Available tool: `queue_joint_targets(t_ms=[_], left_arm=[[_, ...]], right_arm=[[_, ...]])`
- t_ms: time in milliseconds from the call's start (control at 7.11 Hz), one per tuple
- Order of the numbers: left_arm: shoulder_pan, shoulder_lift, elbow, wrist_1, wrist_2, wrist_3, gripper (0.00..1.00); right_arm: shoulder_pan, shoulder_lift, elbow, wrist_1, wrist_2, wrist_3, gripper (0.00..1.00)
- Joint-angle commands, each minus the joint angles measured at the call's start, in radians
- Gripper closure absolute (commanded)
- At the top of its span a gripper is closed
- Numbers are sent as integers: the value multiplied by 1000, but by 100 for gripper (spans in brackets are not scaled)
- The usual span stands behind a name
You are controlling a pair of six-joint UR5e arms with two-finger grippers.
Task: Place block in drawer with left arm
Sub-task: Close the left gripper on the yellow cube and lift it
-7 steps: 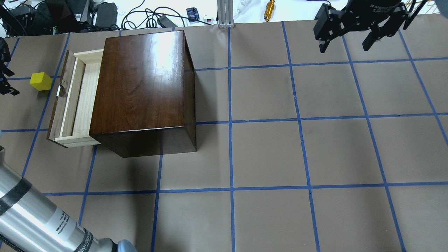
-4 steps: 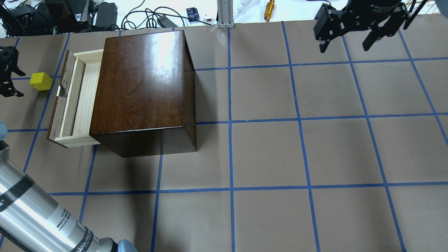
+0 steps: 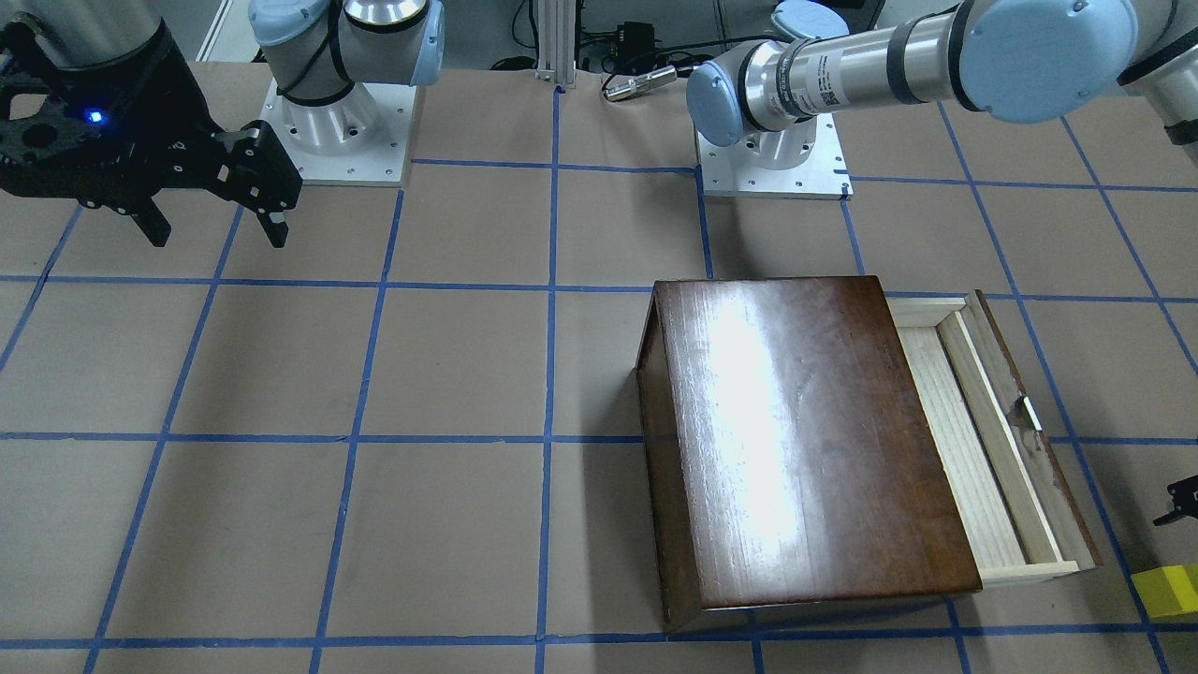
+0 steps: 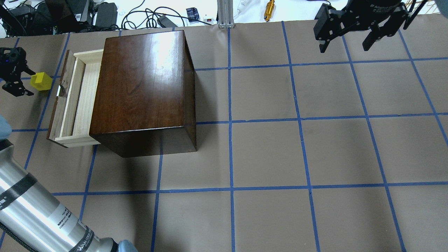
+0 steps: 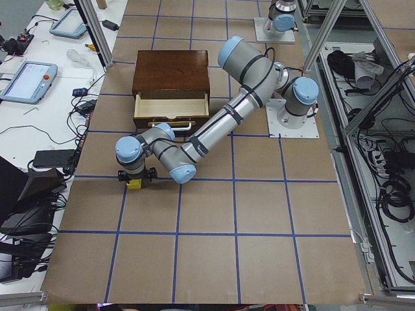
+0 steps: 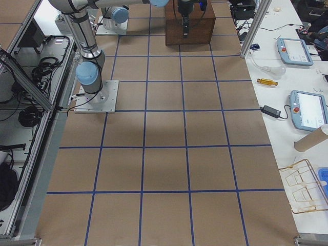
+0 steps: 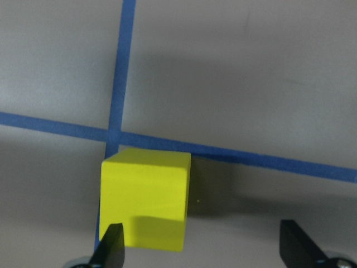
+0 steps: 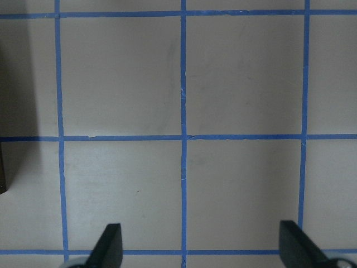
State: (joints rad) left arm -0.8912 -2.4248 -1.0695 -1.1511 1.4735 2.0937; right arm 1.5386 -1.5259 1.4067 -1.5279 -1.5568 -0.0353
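Observation:
The yellow block goes in the open drawer once my left gripper grips its opposite sides next.
The block is a small yellow cube on the table mat, just left of the drawer. The drawer stands pulled out of the dark-brown box, its pale tray bare. My left gripper is open, low over the mat, its fingertips above the block. In the left wrist view the block lies against the left fingertip, not centred between the fingers. The block also shows in the front view and the left view. My right gripper is open and empty, far right.
The box's handle faces the block. Cables and electronics, an aluminium post and a brass part lie past the mat's far edge. Arm bases stand at the robot's side.
My left gripper has moved right, from the view's left edge up to the block. The block, drawer and right arm have not moved.

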Motion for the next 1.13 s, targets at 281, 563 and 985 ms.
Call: queue_joint_targets(t_ms=[281, 563, 985], left_arm=[[-9, -28, 36, 1, -2, 0, 3], [-23, -34, 36, 2, -8, 0, 3], [-23, -46, 46, 47, -38, 3, 3]], right_arm=[[0, 1, 0, 0, 0, 0, 0], [0, 0, 0, 0, 0, 0, 0], [0, 1, 0, 0, 1, 0, 0]])
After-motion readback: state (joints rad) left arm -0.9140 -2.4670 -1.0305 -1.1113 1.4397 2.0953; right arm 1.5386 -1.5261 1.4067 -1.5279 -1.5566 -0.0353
